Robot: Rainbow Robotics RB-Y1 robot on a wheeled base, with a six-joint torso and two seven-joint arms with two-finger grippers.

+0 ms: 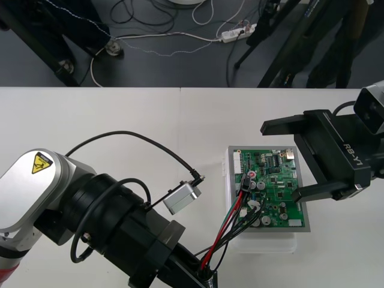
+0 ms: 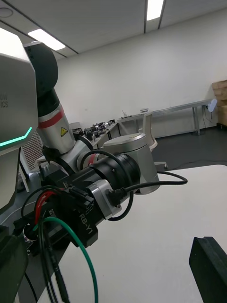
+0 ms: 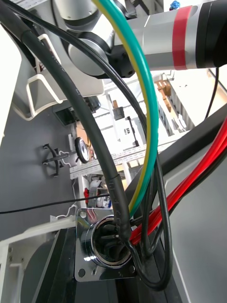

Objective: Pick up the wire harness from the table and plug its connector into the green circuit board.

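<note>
The harness wires fan out loose and slack, so my right gripper should next take hold of the harness by its boxy black plug (image 1: 245,182).
The green circuit board (image 1: 273,186) lies on its white base (image 1: 264,243) right of the table's middle. The harness wires (image 1: 231,225), red, black and green, run from my left gripper (image 1: 204,277) at the near edge up to the black plug (image 1: 246,182) in the air above the board's left part; it is not seated. In the left wrist view the round metal socket (image 3: 106,241) with its flange sits between the dark fingers, the wires (image 3: 142,156) arching out of it. My right gripper (image 1: 279,161) is open over the board's right side, one finger (image 2: 210,270) at the board's right edge.
The left arm's silver link (image 1: 36,186) and its black cable (image 1: 138,141) cover the near left of the table. A small silver camera block (image 1: 182,198) sits left of the board. Bare table stretches behind the board and to the far left.
</note>
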